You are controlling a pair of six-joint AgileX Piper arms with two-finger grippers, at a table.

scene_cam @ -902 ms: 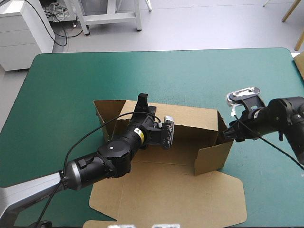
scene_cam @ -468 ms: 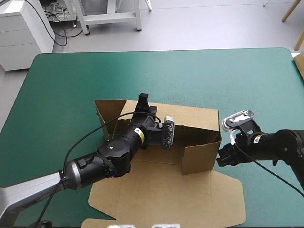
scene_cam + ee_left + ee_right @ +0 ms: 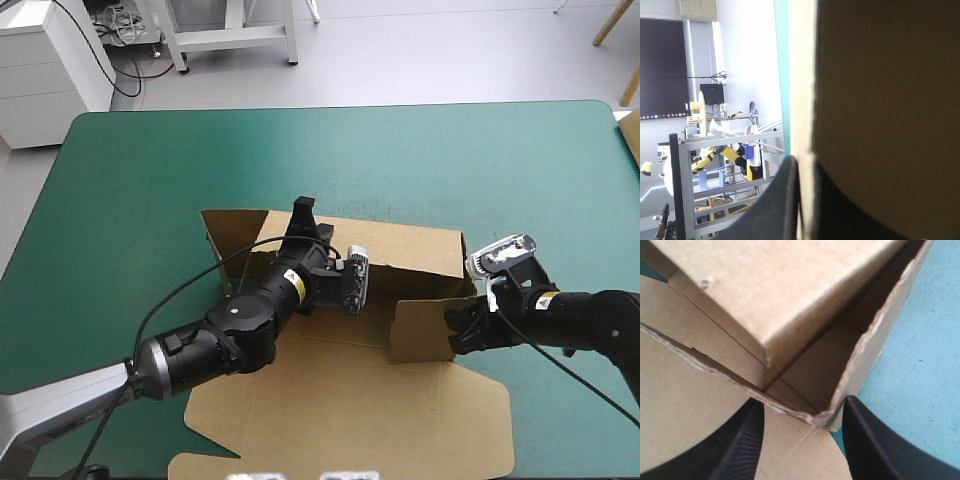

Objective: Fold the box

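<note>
My right gripper should next grab the box's side by its top edge (image 3: 833,407) beside the short end flap to fold the box into shape.
The brown box (image 3: 400,255) lies mid-table with its long back wall raised and its lid (image 3: 340,410) flat toward the near edge. My left gripper (image 3: 301,212) is shut on the top rim of that back wall; in the left wrist view the board (image 3: 880,100) runs between its fingers (image 3: 785,200). A short end flap (image 3: 420,328) stands folded inward at the box's right end. My right gripper (image 3: 458,330) is at that flap's outer side. It is open, and the box's corner (image 3: 815,416) sits between its fingers (image 3: 735,445).
A short flap (image 3: 232,232) stands up at the box's left end. The teal-green cover (image 3: 150,170) shows around the box on the far, left and right sides. The lid reaches close to the table's near edge.
My right gripper has moved down to the near right corner and leftward, swinging the right end flap inward across the box. The left gripper has held still on the back wall.
</note>
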